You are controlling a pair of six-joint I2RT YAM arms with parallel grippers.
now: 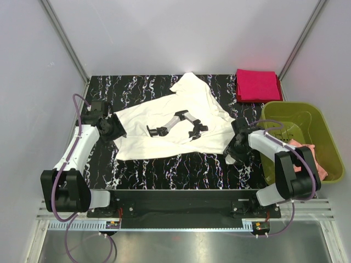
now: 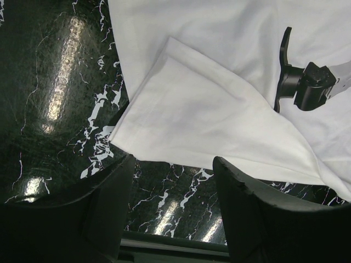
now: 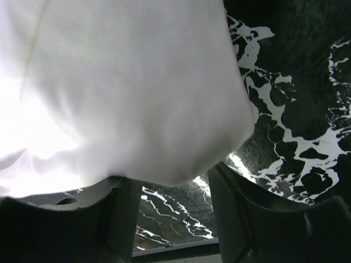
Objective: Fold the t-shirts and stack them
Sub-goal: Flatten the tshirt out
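My right gripper should next grab the cream-white t-shirt (image 1: 164, 112) by its near-edge corner to spread and fold it.
The cream-white t-shirt (image 1: 164, 112) lies spread out on the black marbled table (image 1: 181, 164), its black print (image 1: 176, 124) facing up. The magenta-red t-shirt (image 1: 258, 85) lies folded at the back right corner. My left gripper (image 1: 118, 132) is raised above the white shirt's left edge. In the left wrist view it (image 2: 174, 160) is open and empty, with a folded sleeve (image 2: 208, 118) just beyond the fingertips. My right gripper (image 1: 233, 147) is at the shirt's right edge. In the right wrist view it (image 3: 170, 178) is open, with the cloth (image 3: 126, 93) hanging just over the jaws.
An olive-green bin (image 1: 323, 131) stands at the right of the table, with a pale pink cloth (image 1: 311, 154) in it. Bare marbled table (image 2: 55, 98) lies left of the white shirt and along the near edge.
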